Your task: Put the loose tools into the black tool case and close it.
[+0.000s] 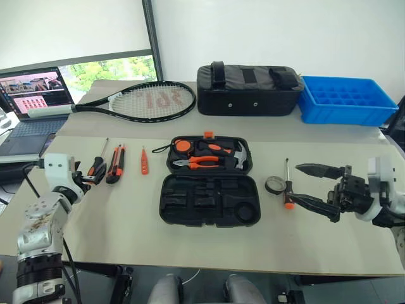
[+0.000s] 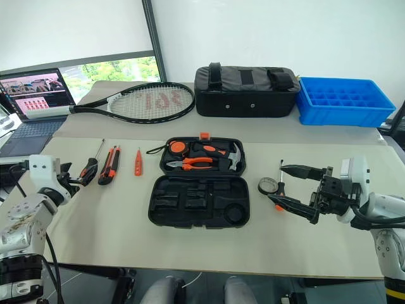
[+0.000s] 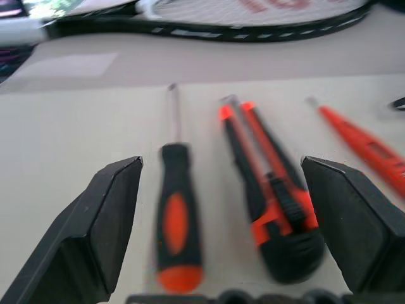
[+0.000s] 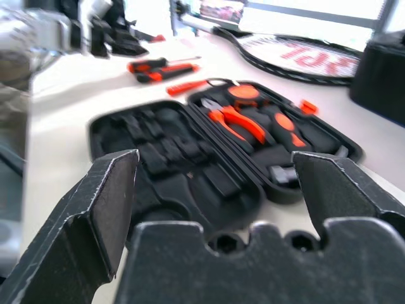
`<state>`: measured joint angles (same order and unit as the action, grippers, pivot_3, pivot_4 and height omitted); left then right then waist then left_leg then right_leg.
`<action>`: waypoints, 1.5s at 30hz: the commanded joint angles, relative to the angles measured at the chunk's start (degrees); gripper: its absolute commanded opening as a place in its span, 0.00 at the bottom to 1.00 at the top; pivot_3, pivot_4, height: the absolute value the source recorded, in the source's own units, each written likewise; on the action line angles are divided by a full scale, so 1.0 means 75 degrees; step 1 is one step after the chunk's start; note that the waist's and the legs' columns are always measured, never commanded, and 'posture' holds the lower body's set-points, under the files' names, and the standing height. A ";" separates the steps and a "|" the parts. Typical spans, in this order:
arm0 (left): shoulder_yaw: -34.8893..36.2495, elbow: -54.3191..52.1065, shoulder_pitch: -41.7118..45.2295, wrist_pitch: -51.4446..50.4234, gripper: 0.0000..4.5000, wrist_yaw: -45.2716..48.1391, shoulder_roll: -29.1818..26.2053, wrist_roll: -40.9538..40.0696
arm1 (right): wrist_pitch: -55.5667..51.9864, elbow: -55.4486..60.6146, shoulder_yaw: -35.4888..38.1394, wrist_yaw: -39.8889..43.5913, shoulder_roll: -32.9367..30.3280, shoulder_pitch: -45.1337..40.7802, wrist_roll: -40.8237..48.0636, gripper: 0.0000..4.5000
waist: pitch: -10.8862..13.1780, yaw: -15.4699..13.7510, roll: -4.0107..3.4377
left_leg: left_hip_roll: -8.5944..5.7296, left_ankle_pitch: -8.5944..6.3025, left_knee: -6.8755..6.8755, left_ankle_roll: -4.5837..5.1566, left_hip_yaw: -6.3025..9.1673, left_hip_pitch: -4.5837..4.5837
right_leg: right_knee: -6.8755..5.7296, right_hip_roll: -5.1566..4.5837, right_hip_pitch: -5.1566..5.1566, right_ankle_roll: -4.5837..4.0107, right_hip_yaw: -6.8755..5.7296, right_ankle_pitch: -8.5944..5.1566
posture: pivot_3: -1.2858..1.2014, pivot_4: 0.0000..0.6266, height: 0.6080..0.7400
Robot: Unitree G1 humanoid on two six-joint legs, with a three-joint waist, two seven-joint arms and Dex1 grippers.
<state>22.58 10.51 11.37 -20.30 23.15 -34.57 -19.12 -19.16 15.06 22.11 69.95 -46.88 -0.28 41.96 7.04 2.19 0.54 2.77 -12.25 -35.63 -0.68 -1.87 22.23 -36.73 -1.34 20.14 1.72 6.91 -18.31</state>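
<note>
The left gripper's fingers are above the screwdriver handle [image 3: 178,218], with a utility knife [image 3: 278,202] next to it, so they would miss if they closed now. The left gripper needs to move down first and then close on the handle.
The black tool case [image 1: 209,201] lies open mid-table; its far half holds pliers and a hammer, and the near half's recesses are bare. Left of it lie a black-and-orange screwdriver [image 1: 98,166], a utility knife [image 1: 115,163] and a small orange tester screwdriver [image 1: 144,161]. My left gripper [image 1: 88,178] is open just behind the screwdriver [image 3: 177,221] and knife [image 3: 272,202] handles, which lie between its fingers in the left wrist view. Right of the case lie a black tape roll [image 1: 274,185] and a second screwdriver [image 1: 288,190]. My right gripper [image 1: 305,185] hovers open beside them, pointing at the case [image 4: 177,158].
A tennis racket [image 1: 145,101] lies at the back left. A black fabric bag [image 1: 247,88] and a blue plastic tray [image 1: 345,101] stand along the far edge. A laptop [image 1: 31,101] sits off the table's left corner.
</note>
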 commanded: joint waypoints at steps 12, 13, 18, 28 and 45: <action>-0.0747 0.1940 0.1174 -0.0173 0.95 0.0159 -0.0359 0.0879 | 0.0080 0.0168 0.0186 0.0226 -0.0080 -0.0016 0.0285 0.99 | -0.0002 -0.0081 -0.0001 | -0.0005 0.0000 0.0004 0.0000 -0.0002 -0.0001 | -0.0002 0.0003 0.0006 -0.0001 -0.0010 0.0000 | 0.52 0.24 0.76; -0.0803 0.2083 0.1261 -0.0200 0.95 0.0175 -0.0360 0.0915 | 0.0110 0.0151 0.0203 0.0244 -0.0082 -0.0006 0.0270 0.99 | -0.0002 -0.0091 0.0000 | -0.0005 0.0000 0.0005 0.0000 -0.0002 -0.0001 | -0.0002 0.0003 0.0006 -0.0001 -0.0010 0.0000 | 0.52 0.24 0.76; -0.0818 0.2568 0.1569 -0.0224 0.84 0.0154 -0.0358 0.0954 | 0.0187 0.0109 0.0282 0.0277 -0.0085 0.0020 0.0277 1.00 | -0.0004 -0.0158 -0.0004 | -0.0006 0.0000 0.0005 0.0000 -0.0003 -0.0004 | -0.0005 0.0003 0.0004 -0.0001 -0.0013 0.0000 | 0.52 0.24 0.76; -0.0609 0.2964 0.1660 0.0270 0.21 0.0047 -0.0408 0.0915 | 0.0208 -0.0088 0.0400 0.0158 0.0138 -0.0126 0.0429 1.00 | -0.0006 -0.0104 -0.0005 | -0.0001 0.0001 0.0006 0.0000 -0.0003 -0.0008 | -0.0010 0.0008 0.0006 -0.0001 -0.0012 0.0000 | 0.52 0.24 0.76; -0.2892 0.0379 0.2276 0.2171 0.21 0.6064 -0.0726 0.0123 | 0.0292 -0.0374 0.1043 0.0310 -0.0085 0.0366 0.0235 1.00 | -0.0005 -0.0248 -0.0008 | -0.0021 0.0001 0.0011 -0.0002 -0.0014 0.0006 | 0.0011 -0.0007 0.0002 -0.0004 -0.0016 0.0002 | 0.52 0.24 0.76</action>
<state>4.38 14.96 27.38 -6.95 62.63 -39.36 -19.78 -18.18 11.64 26.59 72.11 -46.44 1.58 43.60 7.00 0.33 0.48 2.62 -12.23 -35.55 -0.70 -1.99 22.27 -36.66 -1.37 20.16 1.69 6.81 -18.30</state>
